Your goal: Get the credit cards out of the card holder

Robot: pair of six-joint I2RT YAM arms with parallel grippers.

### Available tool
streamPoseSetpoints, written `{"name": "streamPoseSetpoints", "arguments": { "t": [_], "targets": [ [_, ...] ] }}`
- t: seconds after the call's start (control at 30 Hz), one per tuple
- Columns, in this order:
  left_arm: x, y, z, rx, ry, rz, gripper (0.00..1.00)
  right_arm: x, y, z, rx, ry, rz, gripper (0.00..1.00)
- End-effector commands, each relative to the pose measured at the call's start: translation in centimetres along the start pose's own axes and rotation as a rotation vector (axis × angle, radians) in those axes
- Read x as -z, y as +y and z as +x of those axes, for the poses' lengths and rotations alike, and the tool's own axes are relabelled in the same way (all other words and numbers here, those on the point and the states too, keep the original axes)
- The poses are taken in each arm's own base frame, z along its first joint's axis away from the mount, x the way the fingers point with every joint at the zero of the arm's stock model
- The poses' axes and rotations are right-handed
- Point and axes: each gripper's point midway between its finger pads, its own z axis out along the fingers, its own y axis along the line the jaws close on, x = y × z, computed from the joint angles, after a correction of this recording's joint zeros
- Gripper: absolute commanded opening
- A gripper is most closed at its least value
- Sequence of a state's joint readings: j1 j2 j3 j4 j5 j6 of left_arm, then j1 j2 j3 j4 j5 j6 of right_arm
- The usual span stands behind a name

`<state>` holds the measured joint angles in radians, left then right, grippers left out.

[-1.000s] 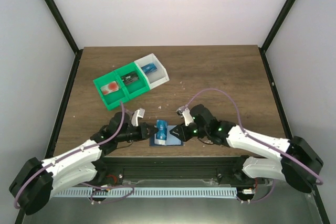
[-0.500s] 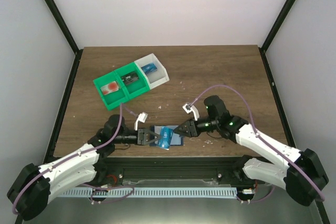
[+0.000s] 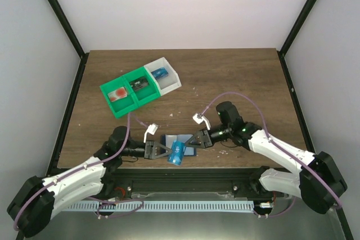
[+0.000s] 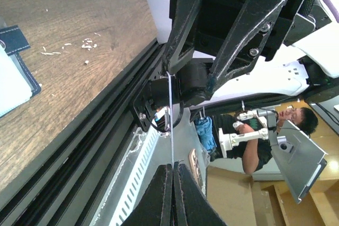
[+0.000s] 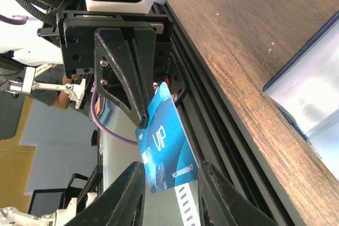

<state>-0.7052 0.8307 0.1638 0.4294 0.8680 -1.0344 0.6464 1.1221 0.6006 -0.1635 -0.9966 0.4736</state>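
The robot's right gripper should close, because the card's free edge is between the gripper's open fingers. Closing now would hold the blue VIP card.
The card holder (image 3: 181, 140) lies open near the table's front edge, navy outside and pale inside. It also shows at the right of the right wrist view (image 5: 312, 86) and at the left edge of the left wrist view (image 4: 11, 75). My left gripper (image 3: 169, 153) is shut on a blue VIP card (image 3: 177, 155) and holds it just in front of the holder, over the table's edge. In the left wrist view the card (image 4: 171, 125) shows edge-on in the shut left gripper (image 4: 173, 165). My right gripper (image 3: 194, 140) is open beside the holder. Its fingers (image 5: 130, 194) stand either side of the card (image 5: 167, 149).
A green tray (image 3: 120, 107) and a white tray (image 3: 171, 85) stand at the back left, with a red card, a dark card and a blue card in them. Black rails (image 4: 79, 146) run along the table's front edge. Small crumbs (image 4: 69, 46) lie on the wood.
The blue card was already in my left gripper, over the holder, between both grippers. My left gripper has drawn it toward the front edge. My right gripper has let go and sits open beside the holder.
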Motion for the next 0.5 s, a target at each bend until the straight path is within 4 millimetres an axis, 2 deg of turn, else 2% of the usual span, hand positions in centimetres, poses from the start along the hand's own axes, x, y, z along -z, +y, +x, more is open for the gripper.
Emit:
{"name": "streamPoseSetpoints", "arguments": {
  "t": [0.0,0.1,0.27,0.47],
  "targets": [
    [0.2,-0.91,-0.06,-0.031,-0.007,0.039,0.0,-0.01,0.2,0.49,0.005,0.015,-0.033,0.31],
    [0.12,-0.79,-0.19,-0.034,-0.008,0.031,0.0,0.04,-0.12,0.55,0.007,0.006,-0.015,0.37],
    [-0.1,-0.78,-0.31,-0.041,0.004,0.027,0.0,0.12,0.26,0.1,0.008,-0.001,-0.019,0.39],
    [-0.29,-1.07,-0.45,-0.05,0.016,0.036,0.0,-0.14,0.51,0.15,0.004,0.019,-0.053,0.25]
  ]
}}
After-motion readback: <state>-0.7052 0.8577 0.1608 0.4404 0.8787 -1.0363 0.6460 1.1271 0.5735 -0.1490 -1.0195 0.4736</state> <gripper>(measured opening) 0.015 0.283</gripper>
